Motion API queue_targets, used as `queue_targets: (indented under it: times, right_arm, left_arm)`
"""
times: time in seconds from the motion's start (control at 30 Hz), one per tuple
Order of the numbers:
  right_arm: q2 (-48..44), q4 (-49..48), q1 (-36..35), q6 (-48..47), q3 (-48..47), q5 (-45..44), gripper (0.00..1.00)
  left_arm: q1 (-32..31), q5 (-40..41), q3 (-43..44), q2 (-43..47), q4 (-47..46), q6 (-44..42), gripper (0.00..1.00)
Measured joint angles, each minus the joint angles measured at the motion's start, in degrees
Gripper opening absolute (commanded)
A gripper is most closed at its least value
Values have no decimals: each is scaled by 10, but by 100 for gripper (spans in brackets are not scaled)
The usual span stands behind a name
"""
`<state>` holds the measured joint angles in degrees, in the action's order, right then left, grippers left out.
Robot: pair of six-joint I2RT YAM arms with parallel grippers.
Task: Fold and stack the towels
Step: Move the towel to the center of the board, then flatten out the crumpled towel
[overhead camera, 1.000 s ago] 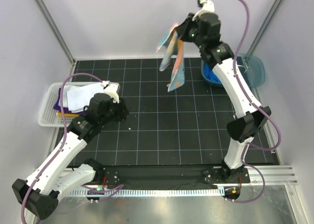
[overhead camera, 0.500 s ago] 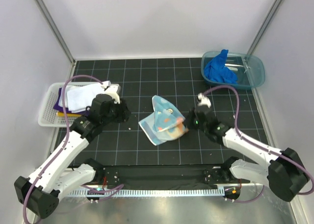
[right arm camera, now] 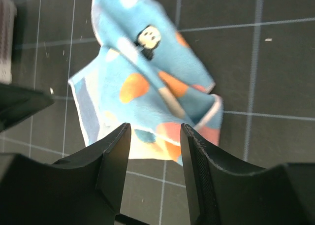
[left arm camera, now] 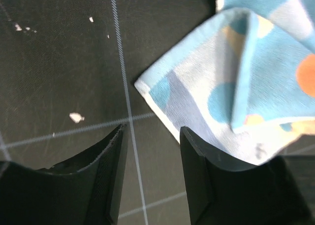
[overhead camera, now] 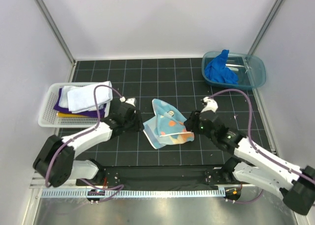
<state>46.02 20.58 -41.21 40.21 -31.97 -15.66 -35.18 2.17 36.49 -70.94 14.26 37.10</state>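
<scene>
The right gripper grabs the light blue towel's free hem corner, lying over its pale part, next, to spread and fold the towel.
A light blue towel with orange spots (overhead camera: 166,124) lies crumpled on the black gridded mat (overhead camera: 162,77), also seen in the left wrist view (left arm camera: 246,82) and the right wrist view (right arm camera: 147,87). My left gripper (overhead camera: 140,124) is open just left of the towel's corner, nothing between its fingers (left arm camera: 152,136). My right gripper (overhead camera: 191,122) is open at the towel's right edge, its jaws apart and empty (right arm camera: 155,136). A bright blue towel (overhead camera: 220,70) hangs in the teal tub (overhead camera: 256,70). Folded white (overhead camera: 86,97) and purple (overhead camera: 60,104) towels sit in the white basket (overhead camera: 47,116).
The basket stands at the mat's left edge and the tub at its back right corner. White walls and metal frame posts close the cell. Purple cables loop over both arms. Small white flecks (left arm camera: 75,117) lie on the mat.
The right arm brought the spotted towel down from high at the back to the mat's middle and let it go, jaws opening. The left gripper slid right up to the towel's left corner.
</scene>
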Motion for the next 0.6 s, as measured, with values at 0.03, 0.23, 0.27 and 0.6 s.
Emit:
queue_targets:
  times: [0.03,0.23,0.27,0.6]
  right_arm:
    - [20,-6,-13,-4,-8,-3,51]
    - [173,-36,-137,-25,-66,-45,49]
    - [200,-42,-158,-29,-80,-53,48]
    - [402,-101,-233,-41,-149,-132,50]
  left_arm:
    - [0,2,1,-22,-13,3,51]
    - [-1,35,17,-118,-52,19,53]
    - [-1,42,24,-126,-60,22,52]
    - [-20,126,54,-189,-123,57,45]
